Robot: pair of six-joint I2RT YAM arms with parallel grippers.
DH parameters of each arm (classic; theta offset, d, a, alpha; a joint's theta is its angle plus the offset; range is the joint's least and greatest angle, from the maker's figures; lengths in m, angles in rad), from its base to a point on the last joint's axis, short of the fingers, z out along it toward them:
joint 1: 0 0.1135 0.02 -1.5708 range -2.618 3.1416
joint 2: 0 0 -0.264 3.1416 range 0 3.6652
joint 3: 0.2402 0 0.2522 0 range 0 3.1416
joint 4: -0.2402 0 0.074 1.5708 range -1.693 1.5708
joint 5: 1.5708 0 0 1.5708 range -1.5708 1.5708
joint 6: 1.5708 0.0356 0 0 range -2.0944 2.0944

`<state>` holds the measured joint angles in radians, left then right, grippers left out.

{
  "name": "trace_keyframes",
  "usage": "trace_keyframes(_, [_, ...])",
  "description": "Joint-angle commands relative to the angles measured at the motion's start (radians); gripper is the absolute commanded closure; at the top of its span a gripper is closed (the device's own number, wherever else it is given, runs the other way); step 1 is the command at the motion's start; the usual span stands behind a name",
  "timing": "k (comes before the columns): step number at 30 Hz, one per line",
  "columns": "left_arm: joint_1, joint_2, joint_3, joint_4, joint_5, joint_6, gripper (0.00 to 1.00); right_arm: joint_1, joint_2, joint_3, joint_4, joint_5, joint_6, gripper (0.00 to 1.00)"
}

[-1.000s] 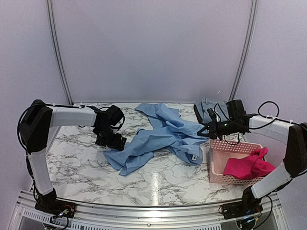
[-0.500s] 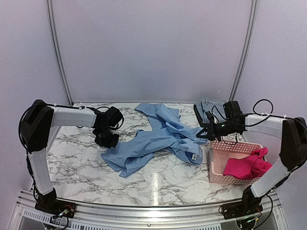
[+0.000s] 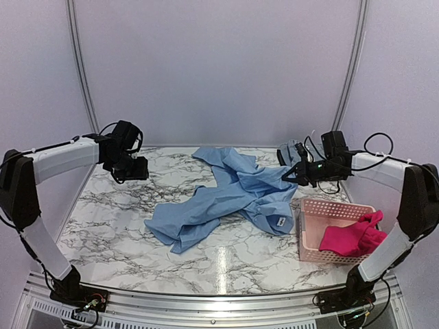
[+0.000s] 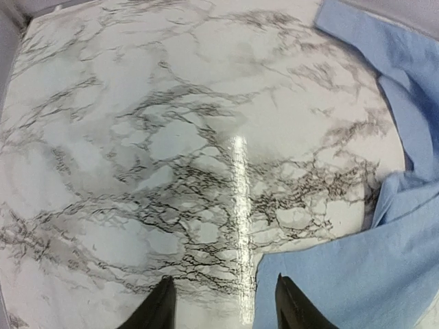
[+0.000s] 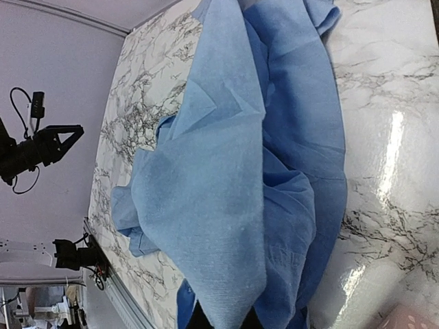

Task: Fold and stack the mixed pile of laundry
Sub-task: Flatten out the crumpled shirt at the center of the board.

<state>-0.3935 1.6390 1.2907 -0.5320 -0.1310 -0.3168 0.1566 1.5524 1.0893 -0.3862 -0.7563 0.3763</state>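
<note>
I should next grip the blue shirt's loose end (image 3: 151,225) (image 4: 268,271) by its edge with my left gripper, opposite my right gripper. Then the shirt can be stretched open and folded.
The light blue shirt (image 3: 226,199) lies crumpled across the middle of the marble table. My right gripper (image 3: 289,177) is shut on its right edge and holds that edge slightly lifted; in the right wrist view the cloth (image 5: 226,205) drapes away from the gripper (image 5: 223,321). My left gripper (image 3: 132,168) is open and empty above the table's back left, away from the shirt. In the left wrist view the gripper (image 4: 223,312) hangs over bare marble, with the shirt's end (image 4: 357,274) at lower right. The magenta-red garment (image 3: 353,236) lies bunched in the pink basket (image 3: 309,229).
A dark tray (image 3: 282,159) with a grey-blue folded cloth (image 3: 296,148) sits at the back right, behind my right gripper. The basket stands at the table's front right. Bare marble (image 3: 110,219) lies left of the shirt.
My left gripper has come off the shirt's left end and moved up and back to the far left. My right gripper has shifted slightly back with the shirt's edge.
</note>
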Motion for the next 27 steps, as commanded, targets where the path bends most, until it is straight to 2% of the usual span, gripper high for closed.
trace_keyframes(1, [-0.048, 0.084, -0.032, 0.002, 0.059, -0.010, 0.36, -0.008, 0.002, -0.021, -0.021, 0.006, -0.014, 1.00])
trace_keyframes(4, [-0.093, 0.134, -0.033, 0.002, 0.047, -0.018, 0.23, -0.008, 0.001, -0.029, -0.012, 0.005, -0.010, 1.00])
trace_keyframes(7, [-0.126, 0.187, -0.028, 0.003, 0.031, -0.035, 0.17, -0.008, 0.007, -0.031, -0.009, 0.005, -0.010, 1.00])
trace_keyframes(18, [-0.202, 0.371, 0.020, -0.034, -0.025, -0.022, 0.17, -0.008, 0.031, -0.017, -0.018, 0.008, -0.020, 1.00])
trace_keyframes(21, [-0.228, 0.418, 0.040, -0.057, -0.027, -0.008, 0.21, -0.008, 0.038, -0.014, -0.025, 0.009, -0.027, 1.00])
trace_keyframes(24, [-0.232, 0.439, 0.033, -0.061, 0.016, -0.017, 0.36, -0.008, 0.045, -0.007, -0.037, 0.011, -0.036, 1.00])
trace_keyframes(27, [-0.231, 0.447, 0.021, -0.062, 0.049, -0.017, 0.55, -0.007, 0.046, 0.003, -0.044, 0.013, -0.044, 1.00])
